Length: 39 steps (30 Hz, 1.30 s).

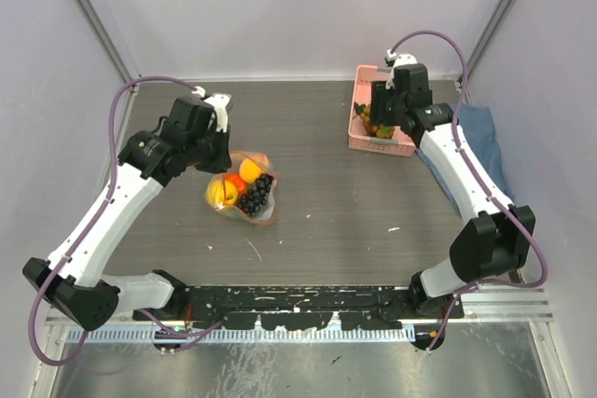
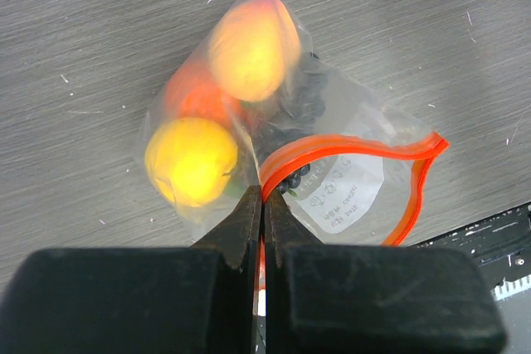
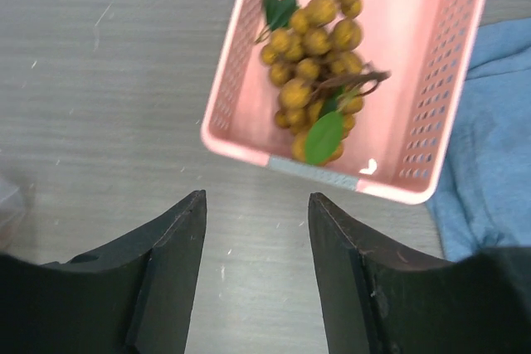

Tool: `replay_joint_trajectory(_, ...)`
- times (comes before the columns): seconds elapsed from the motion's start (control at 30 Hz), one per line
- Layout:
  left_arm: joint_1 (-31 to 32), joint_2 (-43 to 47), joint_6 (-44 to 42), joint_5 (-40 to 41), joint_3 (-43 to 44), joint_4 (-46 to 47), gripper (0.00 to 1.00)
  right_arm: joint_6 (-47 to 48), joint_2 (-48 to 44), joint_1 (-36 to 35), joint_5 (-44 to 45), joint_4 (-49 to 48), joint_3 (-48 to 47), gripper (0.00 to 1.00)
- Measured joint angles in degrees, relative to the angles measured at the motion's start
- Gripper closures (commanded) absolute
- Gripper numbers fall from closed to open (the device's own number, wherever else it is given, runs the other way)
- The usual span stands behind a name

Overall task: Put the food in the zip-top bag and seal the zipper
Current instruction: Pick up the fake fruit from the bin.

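The bunch of longans needs to be grabbed next by its brown stem [image 3: 357,80] with my right gripper. The longans then go first into the bag's opening.
The clear zip-top bag [image 1: 244,191] lies on the table left of centre, with the yellow fruit [image 2: 192,161], an orange-yellow fruit [image 2: 253,47], an orange-red one [image 2: 192,95] and dark berries [image 2: 297,110] inside. Its orange-red zipper [image 2: 357,148] stands open in a loop beside the white label [image 2: 338,195]. My left gripper [image 2: 264,194] is shut on the zipper strip at the near end of the bag's mouth; it also shows in the top view [image 1: 224,163]. The brownish longan bunch [image 3: 319,64] lies in the pink basket [image 3: 278,157]. My right gripper [image 3: 257,201] is open and empty, just short of the basket's near rim.
The pink basket [image 1: 403,144] stands at the back right of the table, with a blue cloth [image 1: 480,137] to its right. The cloth also shows in the right wrist view [image 3: 489,155]. Grey walls close in the table on three sides.
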<state>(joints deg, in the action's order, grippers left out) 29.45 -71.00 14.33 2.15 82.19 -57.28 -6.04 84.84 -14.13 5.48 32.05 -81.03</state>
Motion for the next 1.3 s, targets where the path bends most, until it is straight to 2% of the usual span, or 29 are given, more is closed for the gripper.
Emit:
replay_joint_trajectory(0.37, -1.42, -4.04, 1.09, 0.04, 4.26, -1.90, 1.00, 1.22, 13.51, 10.86, -2.69, -3.72, -9.16, 0.41)
replay_joint_trajectory(0.6, -1.44, -7.48, 1.55, 0.44, 8.98, -4.28, 1.00, 1.38, 23.06, 13.03, -5.99, -4.15, -14.19, 0.48)
replay_joint_trajectory(0.87, -1.44, -12.87, 2.21, 0.66, 15.34, -7.21, 1.00, 1.42, 28.28, 13.75, -10.82, -3.69, -14.84, 0.68)
replay_joint_trajectory(1.07, -1.44, -15.52, 4.24, 0.63, 18.45, -7.52, 1.00, 1.36, 27.91, 13.88, -13.64, -5.38, -12.94, 0.94)
replay_joint_trajectory(1.17, -1.44, -15.76, 5.03, 0.61, 18.80, -7.50, 1.00, 1.05, 26.75, 14.01, -14.45, -6.10, -11.47, 0.99)
replay_joint_trajectory(1.3, -1.46, -16.31, 6.16, 0.55, 18.84, -7.43, 1.00, 0.72, 24.74, 14.25, -14.86, -6.05, -9.73, 1.00)
